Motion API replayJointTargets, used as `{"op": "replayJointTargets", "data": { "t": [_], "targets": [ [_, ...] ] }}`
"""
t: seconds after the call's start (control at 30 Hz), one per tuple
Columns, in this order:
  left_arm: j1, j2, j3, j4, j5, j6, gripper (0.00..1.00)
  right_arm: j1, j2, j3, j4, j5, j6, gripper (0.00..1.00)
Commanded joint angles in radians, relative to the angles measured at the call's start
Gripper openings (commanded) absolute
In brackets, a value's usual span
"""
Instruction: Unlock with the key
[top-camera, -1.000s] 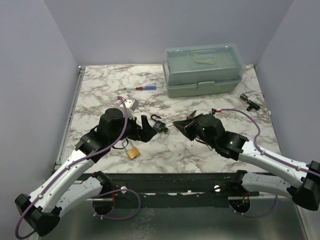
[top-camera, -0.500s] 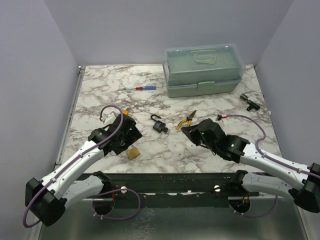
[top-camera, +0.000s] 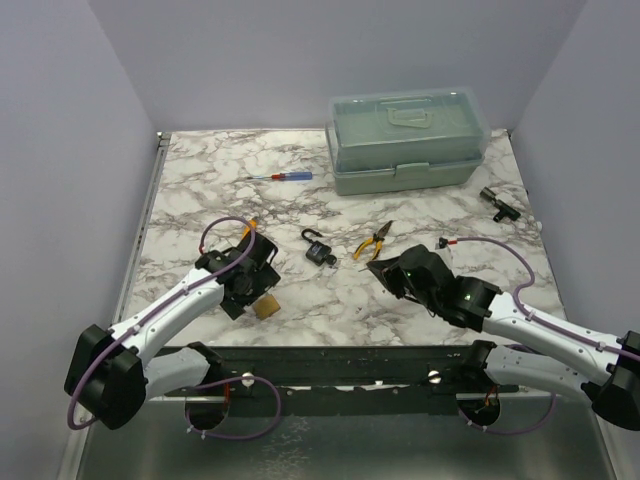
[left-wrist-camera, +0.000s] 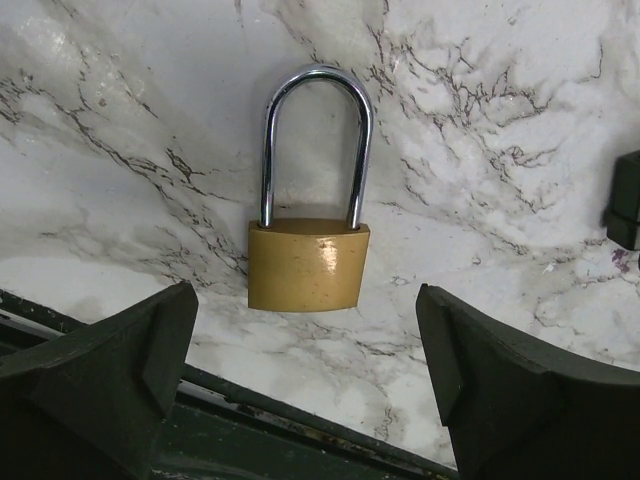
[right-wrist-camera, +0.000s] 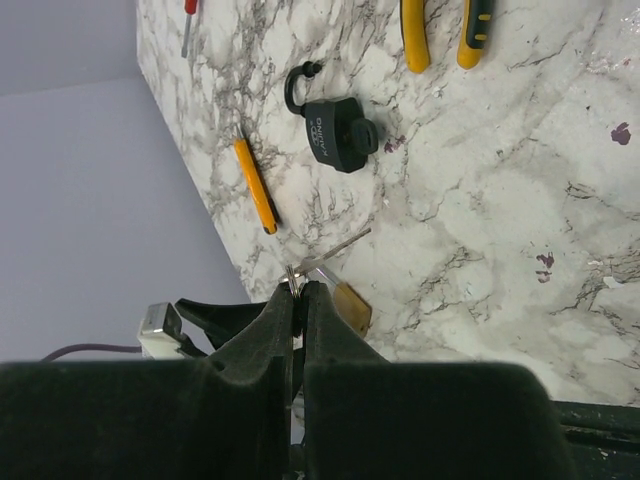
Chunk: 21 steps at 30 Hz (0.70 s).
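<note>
My left gripper grabs the brass padlock's body by its narrow sides next, since the shackle and opposite end stay free to unlock with the key.
A brass padlock with a closed steel shackle lies flat near the table's front edge. My left gripper hovers just short of it, open wide, a finger on either side and nothing between them; in the top view the left gripper sits beside that lock. The right gripper is shut on the key, a thin silver bunch sticking out past its tips. A black padlock lies mid-table, left of the right gripper and apart from it.
Yellow-handled pliers lie right of the black padlock. A red-and-blue screwdriver and a green toolbox are at the back. An orange utility knife lies left of centre, and a small black part at the far right.
The left gripper has drawn back from the black padlock toward the front edge and now faces the brass padlock. The right gripper has pulled back slightly with the key.
</note>
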Motion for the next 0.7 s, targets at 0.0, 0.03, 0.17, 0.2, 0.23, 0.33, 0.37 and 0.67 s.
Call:
{"op": "replayJointTargets", "data": {
  "t": [0.0, 0.03, 0.17, 0.2, 0.23, 0.33, 0.37, 0.67],
  "targets": [
    [0.004, 0.038, 0.016, 0.052, -0.011, 0.061, 0.99, 0.004, -0.022, -0.015, -0.037, 0.061, 0.008, 0.00],
    [0.004, 0.047, 0.011, 0.068, -0.007, 0.078, 0.99, 0.004, -0.027, -0.018, -0.040, 0.063, 0.008, 0.00],
    [0.005, 0.103, -0.007, 0.122, 0.020, 0.128, 0.99, 0.004, -0.048, -0.033, -0.046, 0.074, 0.008, 0.00],
    [0.005, 0.125, -0.009, 0.133, 0.028, 0.138, 0.99, 0.004, -0.052, -0.037, -0.045, 0.077, 0.008, 0.00],
    [0.005, 0.143, -0.010, 0.141, 0.036, 0.152, 0.98, 0.004, -0.055, -0.040, -0.046, 0.077, 0.009, 0.00],
    [0.003, 0.198, -0.011, 0.156, 0.048, 0.176, 0.93, 0.004, -0.059, -0.048, -0.045, 0.076, 0.010, 0.00],
    [0.004, 0.214, -0.010, 0.160, 0.050, 0.181, 0.92, 0.004, -0.061, -0.050, -0.047, 0.076, 0.010, 0.00],
    [0.004, 0.267, -0.019, 0.182, 0.079, 0.179, 0.83, 0.004, -0.077, -0.063, -0.054, 0.090, 0.016, 0.00]
  ]
}}
